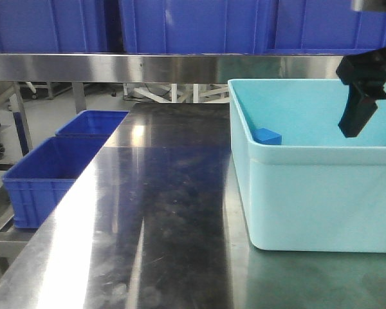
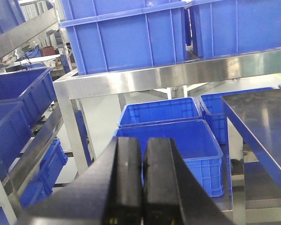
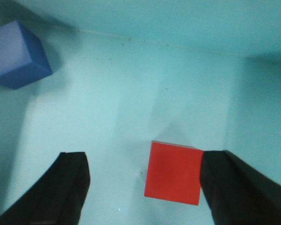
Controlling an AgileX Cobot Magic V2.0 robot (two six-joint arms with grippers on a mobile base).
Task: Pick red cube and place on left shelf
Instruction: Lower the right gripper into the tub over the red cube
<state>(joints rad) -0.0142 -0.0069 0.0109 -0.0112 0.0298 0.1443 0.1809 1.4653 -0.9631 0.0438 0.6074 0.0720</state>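
My right gripper should next grab the red cube (image 3: 173, 172) by opposite sides, then place it on the left shelf.
The red cube (image 3: 173, 172) lies on the floor of the light cyan bin (image 1: 309, 193). In the right wrist view my right gripper (image 3: 143, 161) is open above it, the cube sitting between the fingers and close against the right finger (image 3: 229, 187). From the front the right gripper (image 1: 359, 116) hangs inside the bin at the right, and the bin wall hides the red cube. My left gripper (image 2: 143, 150) is shut with nothing in it, off the table's left side. The steel shelf (image 1: 116, 65) runs across the top.
A blue cube (image 3: 18, 55) rests in the bin's far left corner, also the blue cube (image 1: 267, 136) seen from the front. Blue crates (image 1: 51, 168) stand on a low steel shelf left of the steel table (image 1: 161, 219). More blue crates (image 1: 193, 26) sit on the shelf.
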